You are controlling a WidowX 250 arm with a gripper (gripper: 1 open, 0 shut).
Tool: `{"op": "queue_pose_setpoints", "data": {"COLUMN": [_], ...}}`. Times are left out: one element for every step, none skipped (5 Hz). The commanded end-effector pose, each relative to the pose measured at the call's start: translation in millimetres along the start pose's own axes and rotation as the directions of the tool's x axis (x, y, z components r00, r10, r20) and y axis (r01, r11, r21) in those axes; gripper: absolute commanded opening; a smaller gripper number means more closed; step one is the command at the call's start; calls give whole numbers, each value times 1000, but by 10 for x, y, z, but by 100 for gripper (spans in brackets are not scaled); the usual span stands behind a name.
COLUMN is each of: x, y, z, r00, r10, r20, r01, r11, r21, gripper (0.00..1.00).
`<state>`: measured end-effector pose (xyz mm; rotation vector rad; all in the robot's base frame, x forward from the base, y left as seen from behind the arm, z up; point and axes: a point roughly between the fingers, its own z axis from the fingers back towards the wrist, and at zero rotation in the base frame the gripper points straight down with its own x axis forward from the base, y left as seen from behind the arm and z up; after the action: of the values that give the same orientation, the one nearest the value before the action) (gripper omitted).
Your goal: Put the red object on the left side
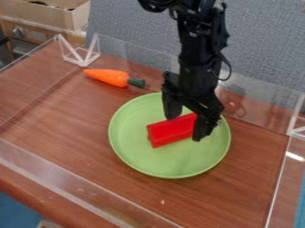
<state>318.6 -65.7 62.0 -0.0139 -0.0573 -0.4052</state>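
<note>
The red block should go on the left side, so my gripper should first grab it by its end (193, 122).
The red object (168, 132), a ridged red block, lies on the green plate (143, 147) right of the table's middle. My gripper (188, 125) points straight down over the block's right end, low over the plate. Its black fingers (205, 131) stand open, one on each side of that end. Whether they touch the block I cannot tell. The arm hides the block's far right end.
An orange carrot toy (109, 77) with a green tip lies on the wooden table (60, 116) at the back left. Low clear walls (280, 191) ring the table. Cardboard boxes (48, 18) stand behind the back left corner.
</note>
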Motion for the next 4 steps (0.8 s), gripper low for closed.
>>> {"op": "queue_pose_setpoints", "data": {"x": [45, 16, 79, 129], "y": [76, 83, 77, 49], "z": [186, 245, 140, 48], "r00": [998, 998, 997, 997], "r10": [21, 18, 26, 30], "r20": [56, 61, 70, 75], "r01": [-22, -18, -26, -30], "r11": [1000, 1000, 1000, 1000], "r21": [6, 1, -3, -5], "gripper": [100, 100, 100, 100]}}
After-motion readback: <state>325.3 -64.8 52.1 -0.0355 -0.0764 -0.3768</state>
